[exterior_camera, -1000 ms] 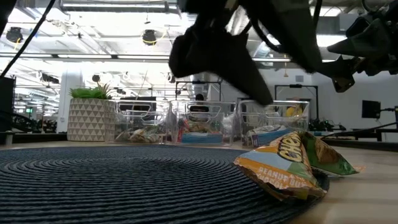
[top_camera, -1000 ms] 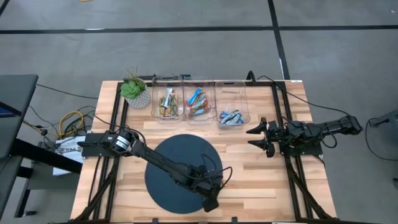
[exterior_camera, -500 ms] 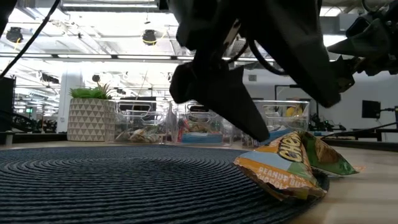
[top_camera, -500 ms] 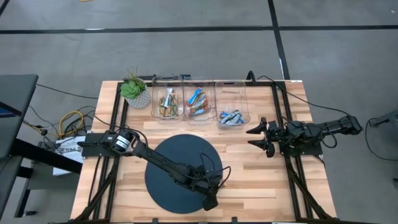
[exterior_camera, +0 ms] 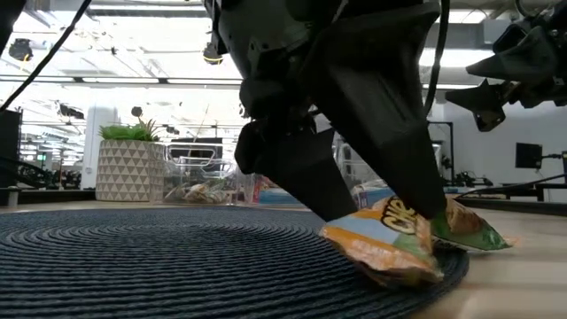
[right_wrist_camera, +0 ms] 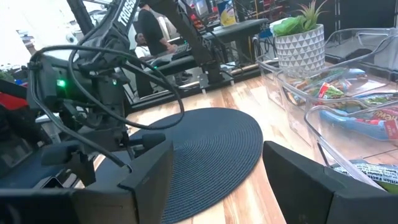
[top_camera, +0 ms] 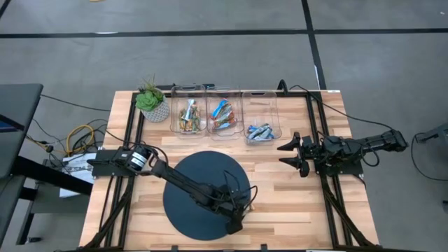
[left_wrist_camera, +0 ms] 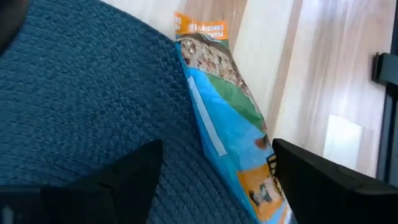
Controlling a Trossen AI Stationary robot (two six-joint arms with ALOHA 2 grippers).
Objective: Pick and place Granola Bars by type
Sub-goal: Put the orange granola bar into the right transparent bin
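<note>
My left gripper should grab the granola bar by its blue wrapper middle (left_wrist_camera: 221, 130) next. Then the granola bar can go into the bin for its type.
One granola bar (left_wrist_camera: 224, 118) in an orange, blue and green wrapper lies half on the near right rim of the round dark mat (top_camera: 196, 189) and half on the wooden table; it also shows in the low view (exterior_camera: 390, 248). My left gripper (top_camera: 236, 218) is open and low over it, with a finger on each side (left_wrist_camera: 217, 149). Other bars lie sorted in three clear bins (top_camera: 224, 115) at the far edge. My right gripper (top_camera: 288, 154) waits open above the table's right side, touching nothing. My left gripper comes at the bar from above, pointing down, its open fingers set across the bar's length. One finger (left_wrist_camera: 311, 180) meets the bar's long edge near its orange end (left_wrist_camera: 264, 186); the other stands apart on the mat. The bar lies flat on the mat rim and table.
A potted plant (top_camera: 150, 103) stands left of the bins at the far edge. The left bin (top_camera: 189, 115) holds tan bars, the middle one blue and red bars, the right bin (top_camera: 262, 129) blue and silver bars. Black frame rails run along both table sides.
My left gripper has come down from above the mat until its open fingers stand astride the granola bar. The bar's end on the mat has been nudged a little and its wrapper pressed flatter; the other end has stayed.
</note>
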